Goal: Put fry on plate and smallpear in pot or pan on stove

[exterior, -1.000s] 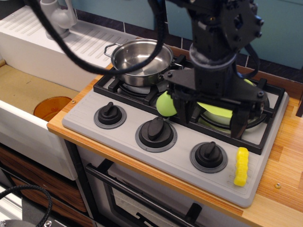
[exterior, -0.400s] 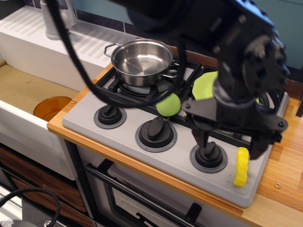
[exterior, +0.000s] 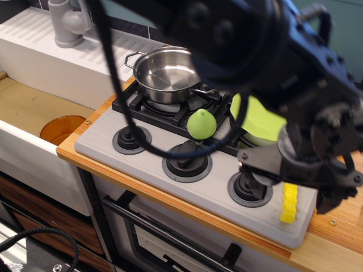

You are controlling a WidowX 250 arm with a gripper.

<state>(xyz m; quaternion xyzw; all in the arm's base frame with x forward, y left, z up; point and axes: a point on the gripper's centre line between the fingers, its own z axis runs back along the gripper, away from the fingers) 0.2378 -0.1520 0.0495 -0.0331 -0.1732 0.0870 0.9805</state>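
Note:
My gripper picks up the yellow fry by its crinkled middle (exterior: 288, 203) next, to put it on the lime-green plate (exterior: 261, 120).
The yellow crinkle-cut fry (exterior: 289, 204) lies on the grey stove (exterior: 153, 144) at its front right corner, right of the third knob. My gripper (exterior: 289, 192) hangs over it, open, with one finger on each side of the fry. The light green smallpear (exterior: 201, 124) sits on the black grate between the burners. The lime-green plate (exterior: 261, 120) lies on the right burner, partly hidden by my arm. The empty steel pot (exterior: 168, 72) stands on the back left burner.
Three black knobs line the stove front; the right one (exterior: 249, 187) is next to my left finger. An orange dish (exterior: 61, 129) lies in the sink at left. A grey faucet (exterior: 67, 22) stands at the back left. A wooden counter edge (exterior: 340, 226) runs on the right.
My gripper has moved from over the plate and pear forward and right, down to the fry at the stove's front corner. The pear and plate now show more.

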